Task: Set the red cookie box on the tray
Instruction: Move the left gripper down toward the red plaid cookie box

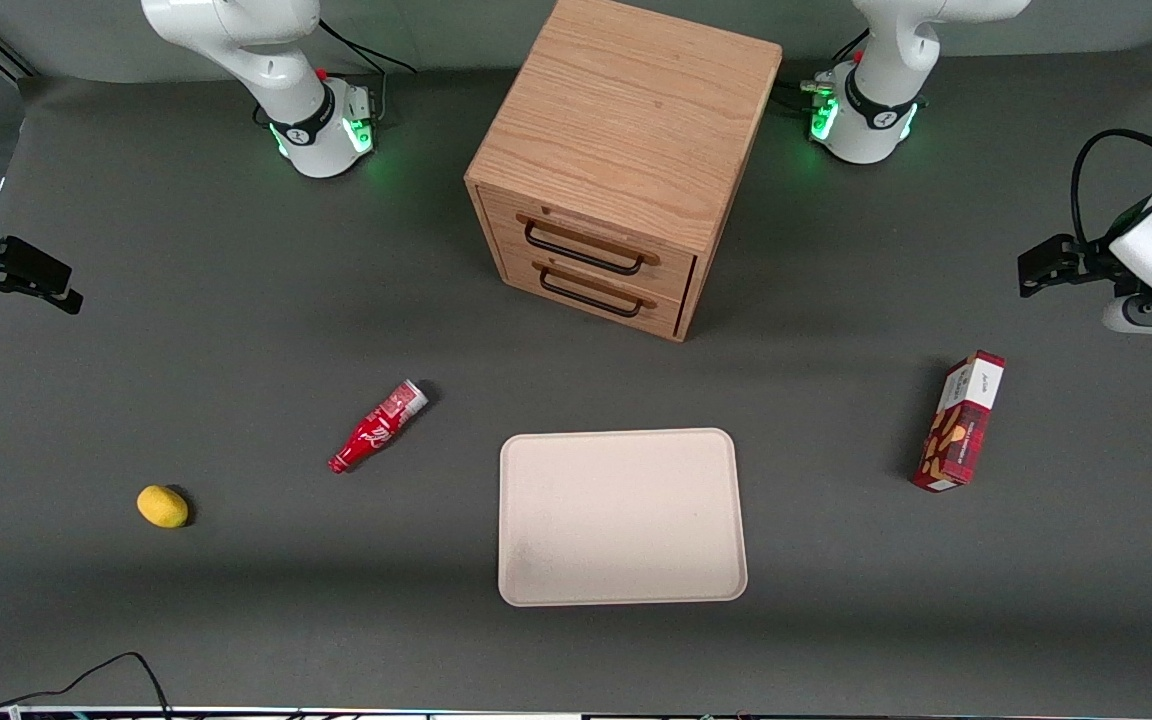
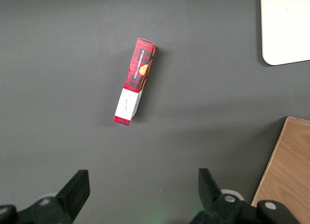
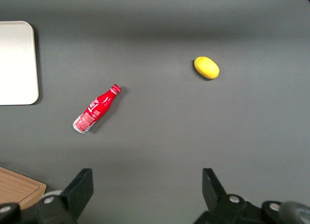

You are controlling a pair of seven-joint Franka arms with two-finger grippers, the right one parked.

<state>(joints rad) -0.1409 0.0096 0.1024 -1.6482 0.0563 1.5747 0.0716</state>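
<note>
My left gripper should next grab the red cookie box around its middle, on the plaid part. Then I should place the box on the tray [image 1: 621,517].
The red cookie box [image 1: 960,422] lies on the grey table toward the working arm's end, well apart from the tray [image 1: 621,517]. It is dark red plaid with a white end panel and also shows in the left wrist view [image 2: 135,81]. The pale cream tray has nothing on it; one of its corners [image 2: 286,25] shows in the left wrist view. My left gripper [image 1: 1028,270] hangs above the table, a little farther from the front camera than the box and not touching it. The gripper [image 2: 143,187] is open, with nothing between its fingers.
A wooden two-drawer cabinet [image 1: 626,160] stands farther from the front camera than the tray; its edge [image 2: 288,170] is well away from my gripper. A red soda bottle [image 1: 378,427] and a yellow lemon [image 1: 162,506] lie toward the parked arm's end.
</note>
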